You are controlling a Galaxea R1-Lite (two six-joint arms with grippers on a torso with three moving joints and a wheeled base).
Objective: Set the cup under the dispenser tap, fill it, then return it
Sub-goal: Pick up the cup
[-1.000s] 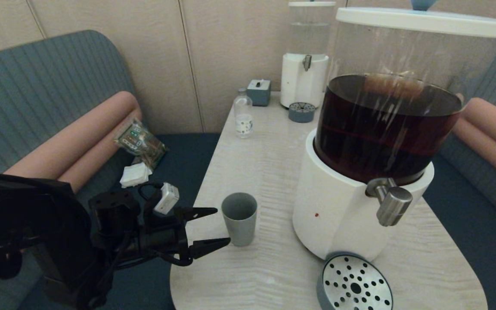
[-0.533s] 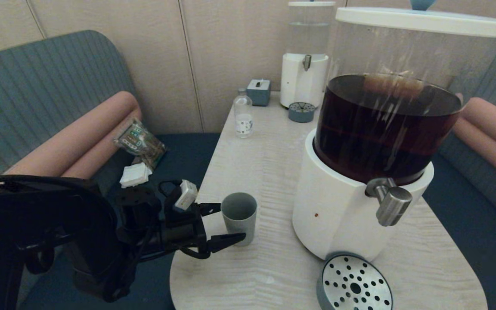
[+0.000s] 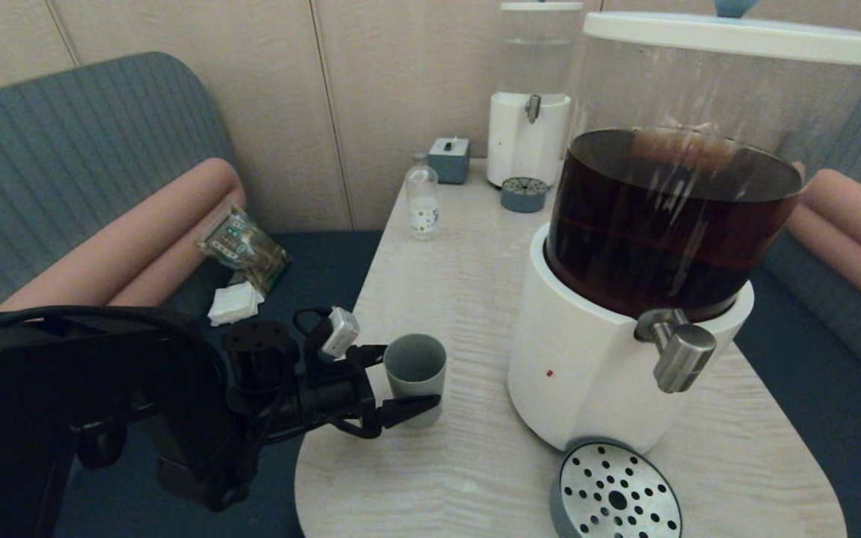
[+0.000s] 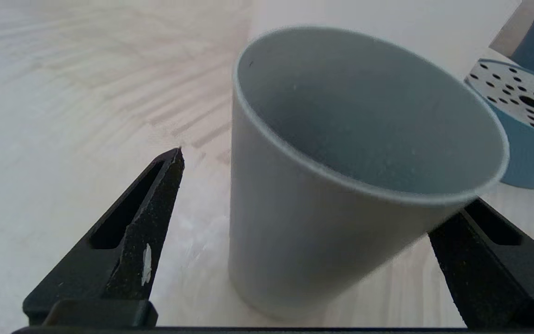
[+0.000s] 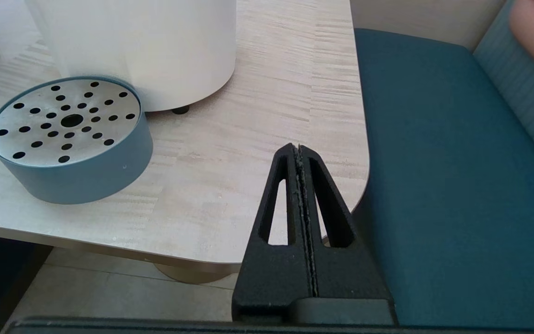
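Observation:
My left gripper should grab the grey cup by its side next, so that the grey cup's opening stays free to catch the drink.
The grey cup stands upright on the table, left of the big dispenser of dark liquid. My left gripper is open, one finger on each side of the cup. In the left wrist view the cup fills the space between the fingers, with a gap on one side; the other finger sits close under the rim. The steel dispenser tap juts out above the round perforated drip tray. My right gripper is shut and empty, parked off the table's near right corner.
At the far end of the table stand a clear bottle, a small grey box, a smaller dispenser and its small drip tray. A snack packet and a napkin lie on the left seat.
My left gripper has moved right, from beside the cup to straddling it with open fingers. The cup has stayed in place.

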